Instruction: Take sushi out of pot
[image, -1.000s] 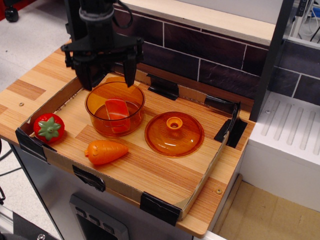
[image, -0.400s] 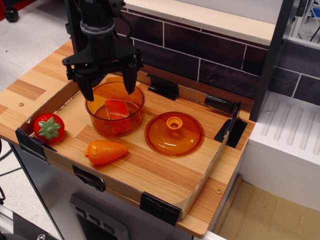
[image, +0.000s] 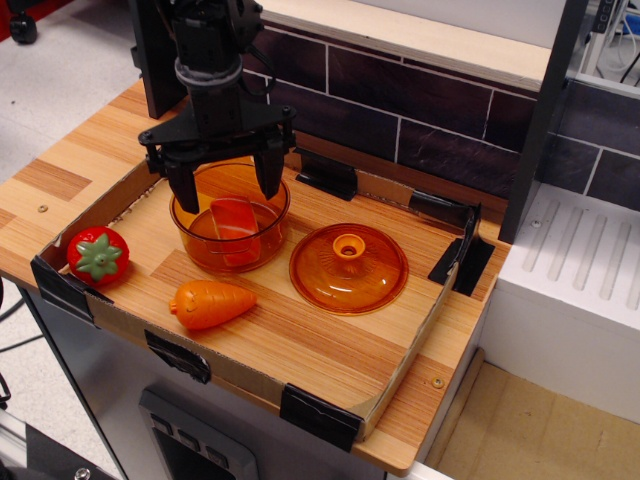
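My gripper is going to grab the sushi by one short end (image: 232, 207) next. Then the sushi can come out of the transparent orange pot (image: 230, 255).
The sushi (image: 236, 226) lies inside the transparent orange pot (image: 230, 255), seen through its walls as an orange-red block. The pot stands at the back left of the wooden tray (image: 330, 350). My black gripper (image: 227, 190) hangs open just above the pot's rim, one fingertip over the left rim and one over the right rim. It holds nothing and does not touch the sushi.
A domed orange lid (image: 348, 267) with a knob lies right of the pot. A toy carrot (image: 210, 303) lies in front of the pot. A toy strawberry (image: 97, 255) sits at the tray's left corner. A dark brick wall (image: 400, 110) runs behind the tray.
My gripper has moved down and slightly right, from above the pot's back-left edge to over its opening. It stays open. The sushi and pot have not moved.
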